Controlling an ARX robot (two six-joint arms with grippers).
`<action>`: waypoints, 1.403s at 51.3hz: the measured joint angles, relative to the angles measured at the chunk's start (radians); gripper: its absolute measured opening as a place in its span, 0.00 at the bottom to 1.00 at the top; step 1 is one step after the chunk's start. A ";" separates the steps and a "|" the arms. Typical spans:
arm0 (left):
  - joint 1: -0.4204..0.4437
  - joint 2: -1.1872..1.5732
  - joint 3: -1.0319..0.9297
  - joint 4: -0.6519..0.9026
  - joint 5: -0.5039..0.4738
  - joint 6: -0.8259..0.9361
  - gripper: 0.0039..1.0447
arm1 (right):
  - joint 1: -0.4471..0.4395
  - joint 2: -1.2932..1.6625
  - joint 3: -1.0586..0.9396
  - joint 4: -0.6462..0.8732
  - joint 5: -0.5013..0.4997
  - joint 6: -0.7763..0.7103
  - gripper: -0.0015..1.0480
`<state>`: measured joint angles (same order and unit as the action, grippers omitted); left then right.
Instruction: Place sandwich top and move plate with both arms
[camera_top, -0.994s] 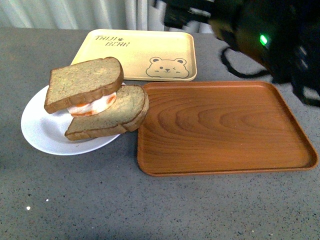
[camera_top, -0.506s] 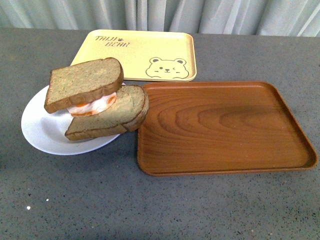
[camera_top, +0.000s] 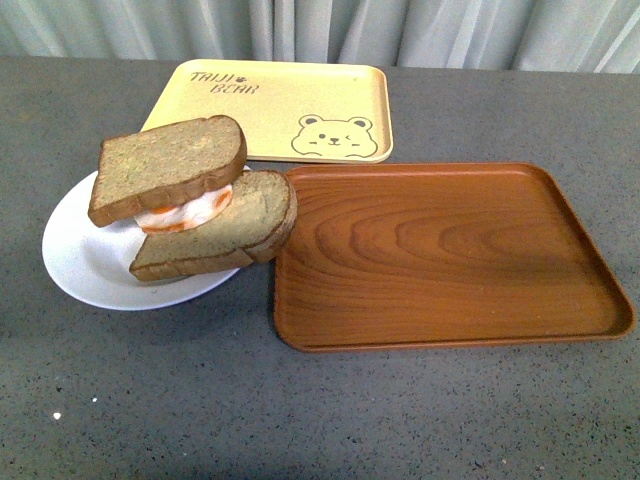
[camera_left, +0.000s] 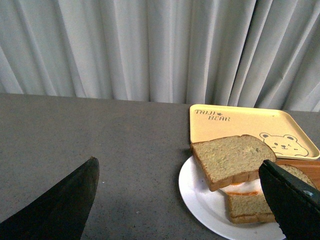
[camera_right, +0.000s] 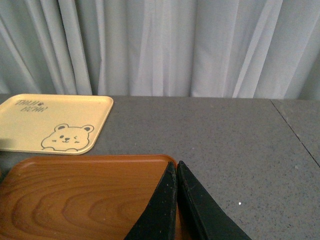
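Note:
I should next grab the white plate by its bare rim (camera_top: 62, 268) with my left gripper, to move the sandwich onto the cream tray (camera_top: 265, 100).
The sandwich top (camera_top: 167, 167) is a rectangular brown slice lying tilted on a white and orange filling, which rests on a second brown slice (camera_top: 220, 228) with a rounded end. Both sit on the white plate (camera_top: 75, 262) at the left. No arm shows in the front view. In the left wrist view my left gripper (camera_left: 179, 175) is open and empty, its fingers wide apart, with the plate (camera_left: 197, 197) and the sandwich top (camera_left: 230, 157) beyond them. In the right wrist view my right gripper (camera_right: 176, 164) is shut and empty over the brown tray's corner.
A brown wood-grain tray (camera_top: 450, 255) lies right of the plate, its edge touching the lower slice. A cream bear-print tray (camera_top: 275, 105) lies behind. Grey curtains hang behind the grey table. The brown tray (camera_right: 75, 195) and the cream tray (camera_right: 50, 122) show in the right wrist view.
A black arm that filled the upper right of the front view one second ago has left it. The sandwich, plate and trays have not moved.

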<state>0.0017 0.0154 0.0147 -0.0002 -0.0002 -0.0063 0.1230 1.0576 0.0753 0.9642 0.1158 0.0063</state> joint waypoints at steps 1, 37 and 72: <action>0.000 0.000 0.000 0.000 0.000 0.000 0.92 | -0.004 -0.016 -0.005 -0.012 -0.005 0.000 0.02; 0.000 0.000 0.000 0.000 0.000 0.000 0.92 | -0.119 -0.542 -0.053 -0.456 -0.114 0.000 0.02; 0.000 0.000 0.000 0.000 0.000 0.000 0.92 | -0.119 -0.822 -0.054 -0.727 -0.114 0.000 0.02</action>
<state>0.0017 0.0154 0.0147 -0.0002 -0.0006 -0.0063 0.0036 0.2356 0.0216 0.2367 0.0021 0.0059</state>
